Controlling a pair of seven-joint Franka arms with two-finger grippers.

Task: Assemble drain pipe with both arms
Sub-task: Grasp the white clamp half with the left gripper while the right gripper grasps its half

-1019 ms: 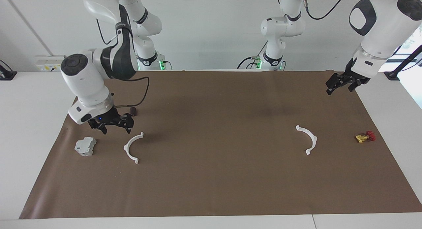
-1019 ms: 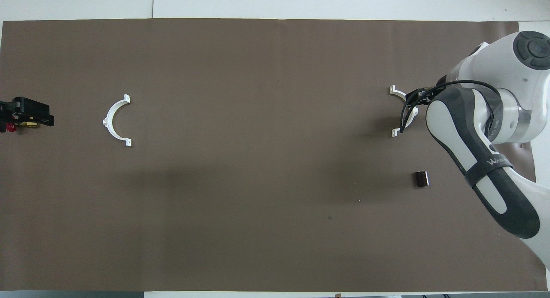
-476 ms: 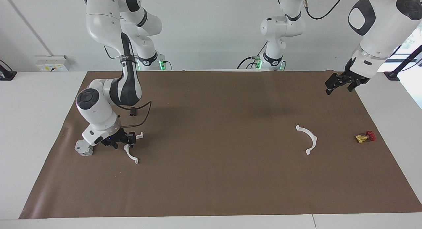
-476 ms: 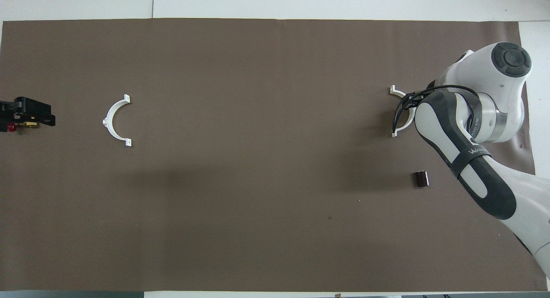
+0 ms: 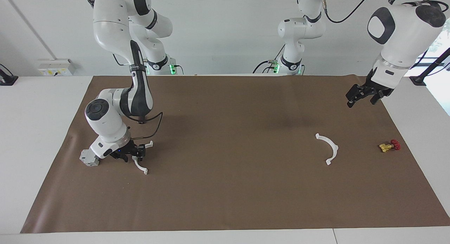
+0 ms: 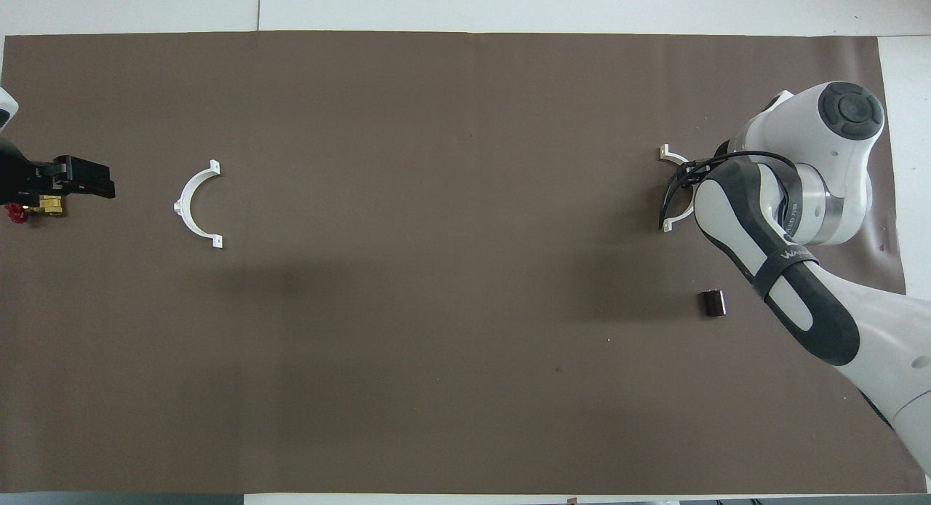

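I should next grip this half-ring by the middle of its arc with my right gripper, to bring it over to its mate [image 6: 193,200].
One white half-ring [image 5: 141,168] of the drain pipe lies on the brown mat toward the right arm's end; in the overhead view only its tabs [image 6: 668,154] show beside the arm. My right gripper [image 5: 132,153] is down at the mat, open, its fingers on either side of the middle of this arc. The other half-ring [image 5: 331,149] lies alone toward the left arm's end and also shows in the overhead view [image 6: 190,207]. My left gripper [image 5: 363,95] is open and empty, up in the air over the mat's edge at that end.
A grey blocky part [image 5: 88,159] sits beside the right gripper, toward the mat's edge. A small dark cylinder [image 6: 713,303] lies nearer to the robots than the right arm's arc. A yellow and red part [image 5: 388,146] lies near the mat's edge at the left arm's end.
My right gripper came down from above the mat onto the middle of its half-ring. The left gripper shifted slightly. Both half-rings lie where they were.
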